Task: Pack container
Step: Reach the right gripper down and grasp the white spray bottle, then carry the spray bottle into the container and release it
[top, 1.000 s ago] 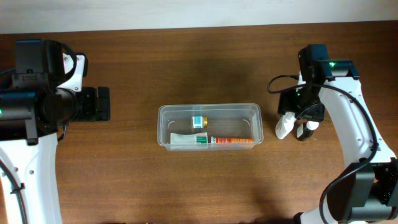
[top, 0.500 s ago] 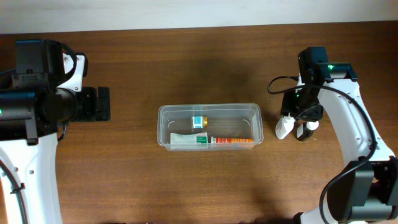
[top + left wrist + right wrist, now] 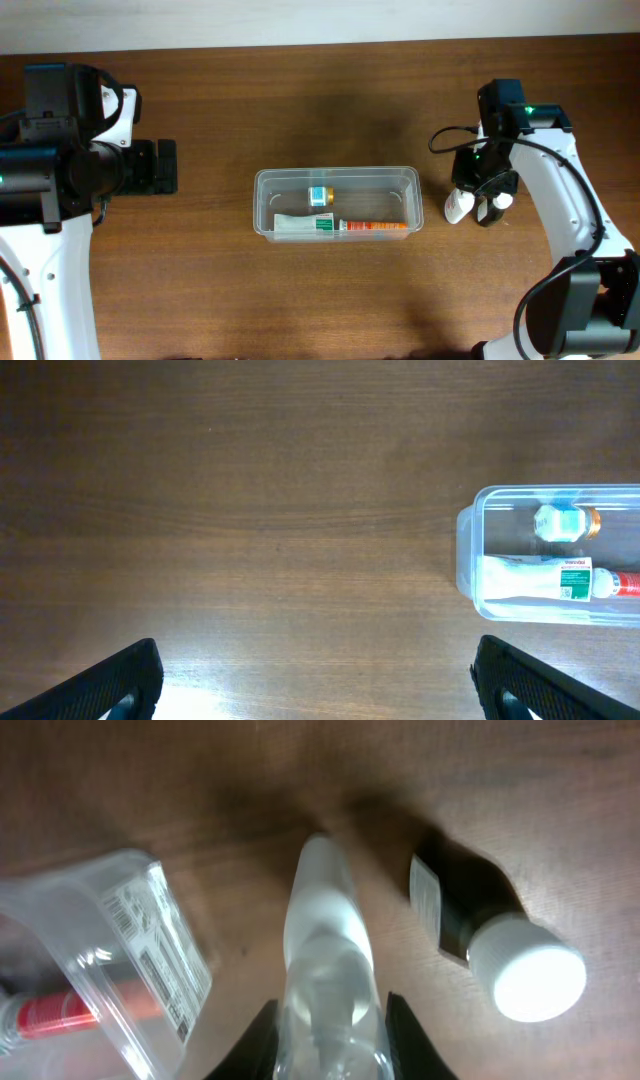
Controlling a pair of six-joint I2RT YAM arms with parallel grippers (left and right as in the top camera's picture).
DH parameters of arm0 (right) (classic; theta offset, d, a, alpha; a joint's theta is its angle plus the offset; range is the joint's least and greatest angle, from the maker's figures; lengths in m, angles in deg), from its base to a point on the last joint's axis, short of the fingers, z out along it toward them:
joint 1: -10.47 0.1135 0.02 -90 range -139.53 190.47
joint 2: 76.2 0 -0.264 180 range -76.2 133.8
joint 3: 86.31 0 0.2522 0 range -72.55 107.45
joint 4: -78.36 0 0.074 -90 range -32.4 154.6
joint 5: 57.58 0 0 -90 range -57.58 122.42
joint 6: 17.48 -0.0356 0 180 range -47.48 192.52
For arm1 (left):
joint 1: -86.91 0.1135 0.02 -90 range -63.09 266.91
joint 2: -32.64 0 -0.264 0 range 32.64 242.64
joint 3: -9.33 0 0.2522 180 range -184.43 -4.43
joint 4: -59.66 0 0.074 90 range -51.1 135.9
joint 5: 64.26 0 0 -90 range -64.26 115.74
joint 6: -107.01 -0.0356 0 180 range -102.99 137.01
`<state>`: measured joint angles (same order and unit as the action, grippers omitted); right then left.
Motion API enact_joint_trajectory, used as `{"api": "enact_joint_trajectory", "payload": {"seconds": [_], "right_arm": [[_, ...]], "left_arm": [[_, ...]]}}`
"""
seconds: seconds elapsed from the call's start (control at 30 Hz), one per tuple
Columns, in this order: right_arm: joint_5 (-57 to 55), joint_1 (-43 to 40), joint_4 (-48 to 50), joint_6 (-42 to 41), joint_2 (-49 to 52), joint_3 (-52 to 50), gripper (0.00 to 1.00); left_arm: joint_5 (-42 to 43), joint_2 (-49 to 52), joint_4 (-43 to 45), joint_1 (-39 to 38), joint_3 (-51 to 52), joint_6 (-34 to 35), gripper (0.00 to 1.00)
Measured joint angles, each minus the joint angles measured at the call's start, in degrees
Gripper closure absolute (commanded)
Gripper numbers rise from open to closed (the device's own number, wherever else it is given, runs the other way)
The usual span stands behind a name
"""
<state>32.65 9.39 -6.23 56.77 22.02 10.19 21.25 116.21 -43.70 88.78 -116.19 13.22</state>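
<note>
The white spray bottle still stands beside the container (image 3: 335,171), so if I opened now, it would stay on the tabletop. My right gripper moves it inside the container's side next, before releasing it.
The container (image 3: 335,171) is a clear tub at the table's middle; its left end also shows in the left wrist view (image 3: 468,555) and a corner in the right wrist view (image 3: 130,935). Inside lie a small teal-banded bottle (image 3: 319,194) and a toothpaste tube (image 3: 340,226). Just right of the tub, my right gripper (image 3: 478,205) is shut on a pale see-through bottle (image 3: 325,935), a finger pressed to each side. A dark bottle with a white cap (image 3: 500,945) stands beside it on the table. My left gripper (image 3: 320,685) hangs open and empty, far left of the tub.
The brown wooden table (image 3: 330,90) ends at a pale wall strip along the far edge. The left arm's body (image 3: 60,150) fills the left side, and the right arm's white links (image 3: 570,210) run down the right edge.
My right gripper's fingers have closed in onto the pale bottle, and the wrist has shifted slightly. The left arm and the tub's contents have not moved.
</note>
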Motion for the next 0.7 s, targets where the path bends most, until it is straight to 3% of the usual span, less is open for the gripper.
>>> {"api": "enact_joint_trajectory", "payload": {"seconds": [0.13, 0.43, 0.7], "right_arm": [[0.1, 0.0, -5.5, 0.2, -0.1, 6.0, 0.96], [2.1, 3.8, -22.1, 0.1, -2.8, 28.5, 0.96], [8.5, 16.6, -23.1, -1.9, -5.5, 30.7, 0.96]], "left_arm": [[0.0, 0.0, 0.0, 0.0, 0.0, 0.0, 0.00], [0.0, 0.0, 0.0, 0.0, 0.0, 0.0, 0.00], [0.0, 0.0, 0.0, 0.0, 0.0, 0.0, 0.00]]}}
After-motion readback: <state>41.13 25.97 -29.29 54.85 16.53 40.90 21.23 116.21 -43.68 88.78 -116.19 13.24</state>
